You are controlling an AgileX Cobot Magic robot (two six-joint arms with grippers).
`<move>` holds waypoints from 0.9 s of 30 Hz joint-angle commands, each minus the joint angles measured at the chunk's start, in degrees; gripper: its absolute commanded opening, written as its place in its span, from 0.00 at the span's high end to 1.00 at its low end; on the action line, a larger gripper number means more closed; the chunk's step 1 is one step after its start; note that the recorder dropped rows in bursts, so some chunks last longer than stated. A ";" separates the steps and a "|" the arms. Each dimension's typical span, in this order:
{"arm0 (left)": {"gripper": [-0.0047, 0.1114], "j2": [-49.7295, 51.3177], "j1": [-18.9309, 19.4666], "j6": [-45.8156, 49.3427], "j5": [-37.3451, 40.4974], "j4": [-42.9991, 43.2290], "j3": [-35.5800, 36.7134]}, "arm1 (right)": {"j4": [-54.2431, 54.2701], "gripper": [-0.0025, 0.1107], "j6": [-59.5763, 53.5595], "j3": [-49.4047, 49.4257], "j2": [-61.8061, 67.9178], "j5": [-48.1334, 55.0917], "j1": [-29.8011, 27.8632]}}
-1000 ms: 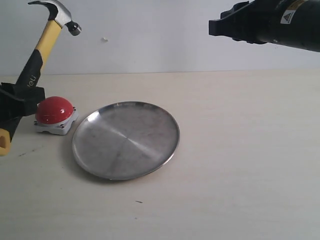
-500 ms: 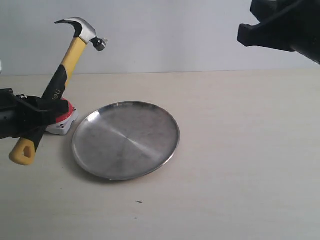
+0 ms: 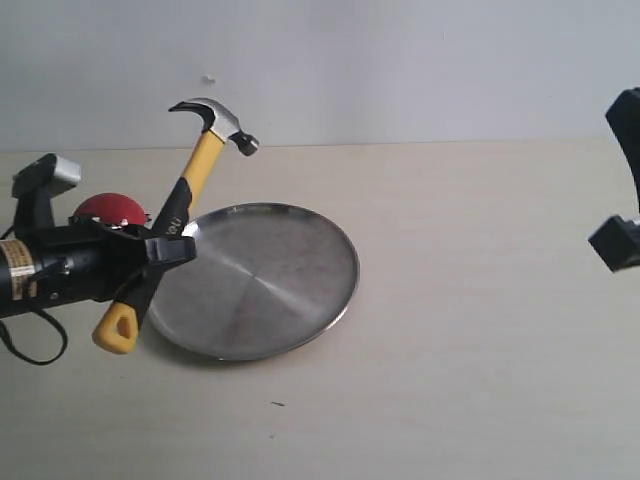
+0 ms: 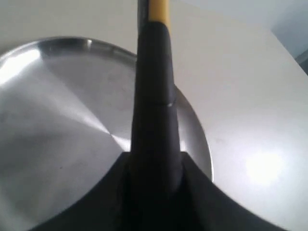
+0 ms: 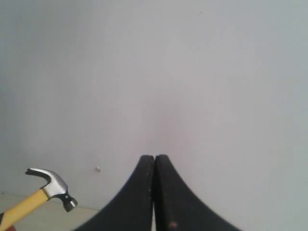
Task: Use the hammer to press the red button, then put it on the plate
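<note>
My left gripper should keep holding the hammer (image 3: 187,192), because it hangs tilted and its metal head (image 3: 222,122) is high above the silver plate. I should lower the gripper about 8 cm and move it about 6 cm across, farther over the plate, before letting go of the hammer.
My left gripper (image 3: 160,252) is shut on the hammer (image 3: 187,192), gripping the black part of its handle. The hammer is tilted, its shiny silver metal head up toward the wall and its yellow looped end low near the plate's left rim. In the left wrist view the hammer handle (image 4: 154,96) runs over the silver plate (image 4: 57,106). The plate (image 3: 270,290) lies flat on the table. The red button (image 3: 105,208) sits behind the left arm, mostly hidden. My right gripper (image 5: 154,159) is shut and empty, raised and facing the wall; only a part of it (image 3: 620,240) shows at the right edge.
The pale wooden table (image 3: 480,330) stretches to the right of the plate. A plain white wall (image 3: 400,70) stands behind. The hammer head (image 5: 53,185) shows low in the right wrist view.
My left gripper carried the hammer rightward from beside the button to over the plate's left edge, covering most of the button. The right arm withdrew to the right.
</note>
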 commanded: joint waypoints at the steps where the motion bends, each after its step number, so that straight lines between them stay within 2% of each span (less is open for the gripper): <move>1: 0.96 2.81 -4.45 -3.26 -1.80 -1.52 -5.46 | -0.23 0.98 -2.79 4.80 -2.70 -6.67 0.06; 4: 0.96 5.05 -6.83 -6.02 2.38 -1.52 -8.72 | -0.11 0.98 -4.13 6.28 -4.72 -8.63 0.06; 8: 0.96 7.81 -8.98 -7.90 4.21 -1.28 -11.79 | -0.69 0.98 -6.26 6.28 -9.02 -8.63 0.06; 15: 0.96 12.86 -9.35 -16.30 4.87 4.66 -16.56 | -8.75 0.98 -6.63 6.28 -20.00 -8.63 0.06; 21: 0.96 13.74 -9.35 -17.62 8.29 5.36 -17.25 | -11.84 0.98 -6.34 6.28 -35.71 3.47 0.06; 25: 0.96 13.74 -9.35 -18.99 8.27 5.46 -17.25 | -7.65 0.98 -6.31 6.28 -46.53 16.13 0.06; 27: 0.96 13.74 -9.35 -19.73 8.27 5.76 -17.25 | -7.49 0.98 -6.31 6.28 -50.06 18.91 0.06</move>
